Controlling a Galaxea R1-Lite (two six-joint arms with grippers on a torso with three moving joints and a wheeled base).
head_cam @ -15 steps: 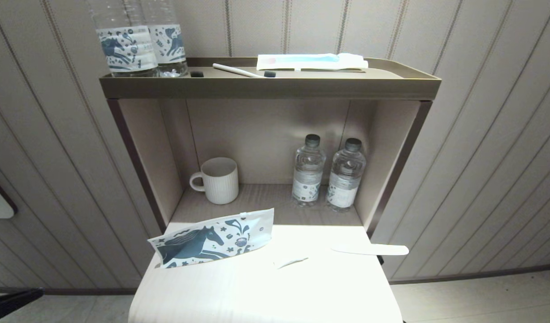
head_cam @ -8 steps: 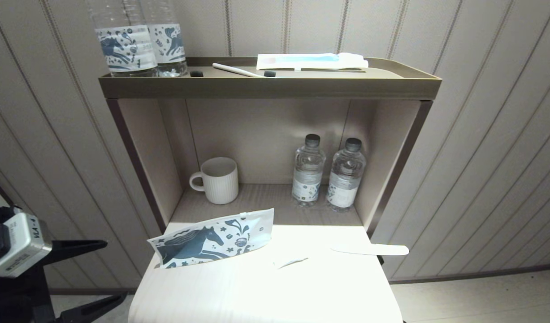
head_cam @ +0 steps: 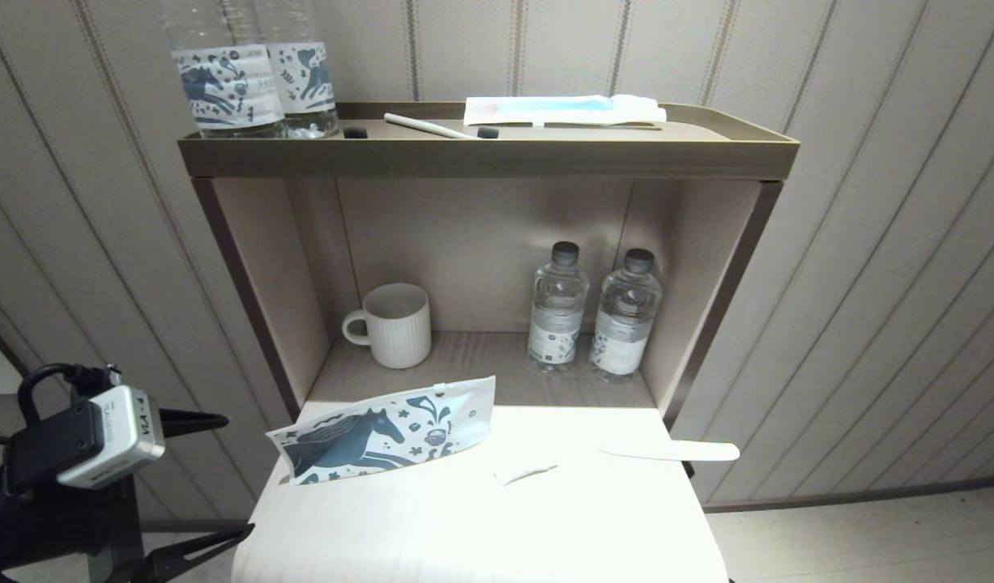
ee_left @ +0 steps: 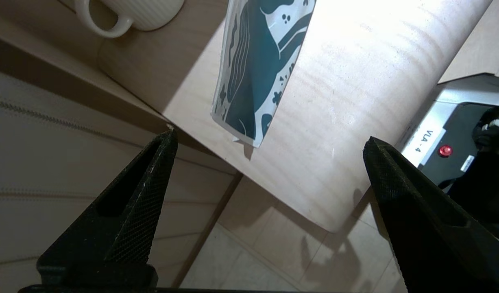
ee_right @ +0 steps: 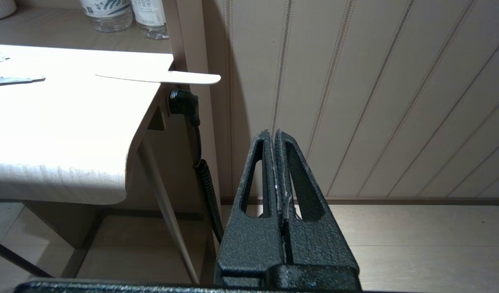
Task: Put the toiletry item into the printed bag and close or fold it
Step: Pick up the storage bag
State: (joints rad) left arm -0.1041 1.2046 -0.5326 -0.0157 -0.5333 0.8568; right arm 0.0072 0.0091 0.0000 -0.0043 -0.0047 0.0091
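Observation:
The bag's gusseted end (head_cam: 287,453) (ee_left: 240,124) stands up off the table while the rest of the bag lies slack. My left gripper will grab the bag by that end next.
The printed bag (head_cam: 383,433), white with a dark blue horse, lies flat at the back left of the pale table (head_cam: 480,526); its corner (ee_left: 261,73) shows in the left wrist view. A long flat white toiletry item (head_cam: 668,450) lies at the table's right edge and overhangs it (ee_right: 160,77). A small thin white strip (head_cam: 526,473) lies mid-table. My left gripper (head_cam: 237,476) hangs open and empty left of the table, below and short of the bag (ee_left: 269,136). My right gripper (ee_right: 273,132) is shut on nothing, low to the right of the table, outside the head view.
In the shelf niche behind the table stand a white ribbed mug (head_cam: 391,325) and two small water bottles (head_cam: 594,320). The top tray (head_cam: 488,154) holds two horse-label bottles (head_cam: 253,81), a white stick (head_cam: 432,128) and a wrapped toothbrush pack (head_cam: 561,111). Panelled walls flank the unit.
My left arm has come into the head view from the lower left, risen and moved toward the table, its fingers spreading wider. The bag and other items have not moved.

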